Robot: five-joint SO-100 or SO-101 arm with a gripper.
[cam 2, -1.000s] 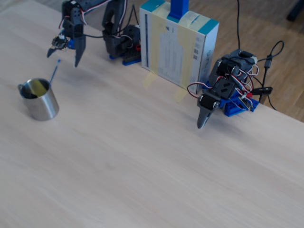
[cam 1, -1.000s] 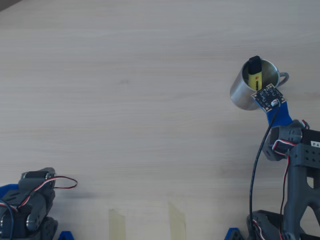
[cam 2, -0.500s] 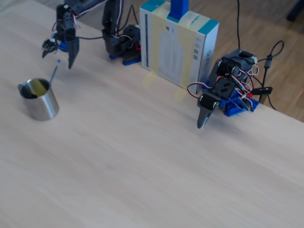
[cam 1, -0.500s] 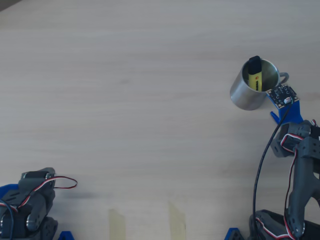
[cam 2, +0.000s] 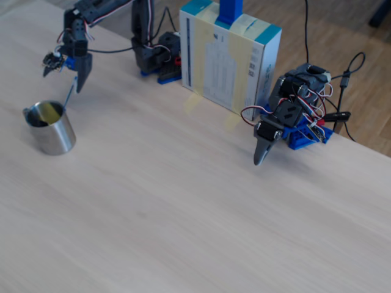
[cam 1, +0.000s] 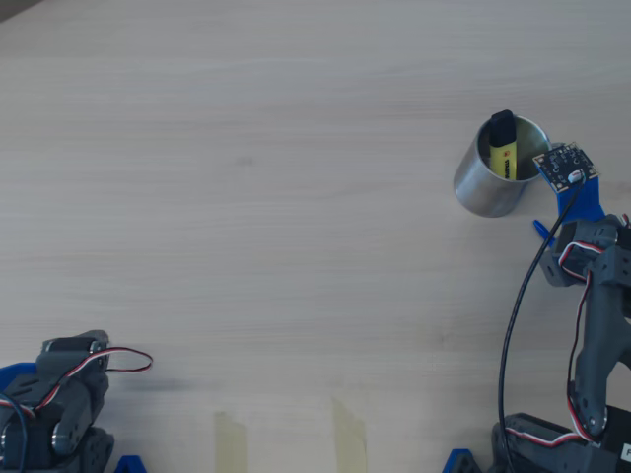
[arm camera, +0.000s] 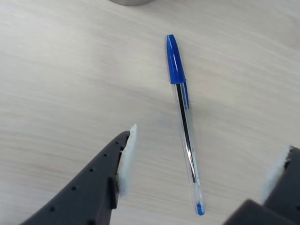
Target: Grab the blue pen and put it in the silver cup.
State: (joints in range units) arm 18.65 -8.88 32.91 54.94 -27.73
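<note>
My gripper takes hold of the pen by its body next, to put the blue pen in the silver cup (cam 1: 485, 185).
The blue pen (arm camera: 183, 117) lies flat on the table, blue cap toward the silver cup (arm camera: 127, 1), whose edge shows at the top of the wrist view. My gripper (arm camera: 201, 166) hangs open above the pen; its white-padded fingers (arm camera: 125, 157) stand on either side of the barrel without touching it. In the fixed view the pen (cam 2: 68, 96) rests just behind the cup (cam 2: 50, 129), under the gripper (cam 2: 63, 74). From overhead the gripper (cam 1: 563, 180) sits right of the cup (cam 1: 485, 185) and partly hides the pen. A yellow highlighter (cam 1: 503, 150) stands in the cup.
A second arm (cam 2: 286, 117) rests folded at the table's far right edge, also seen overhead (cam 1: 54, 406). A white and teal box (cam 2: 229, 56) stands taped at the back edge. Two tape strips (cam 1: 232, 440) mark the near edge overhead.
The gripper has swung off the cup's rim, rightward in the overhead view, and now hovers over the pen. The pen and cup have not moved.
</note>
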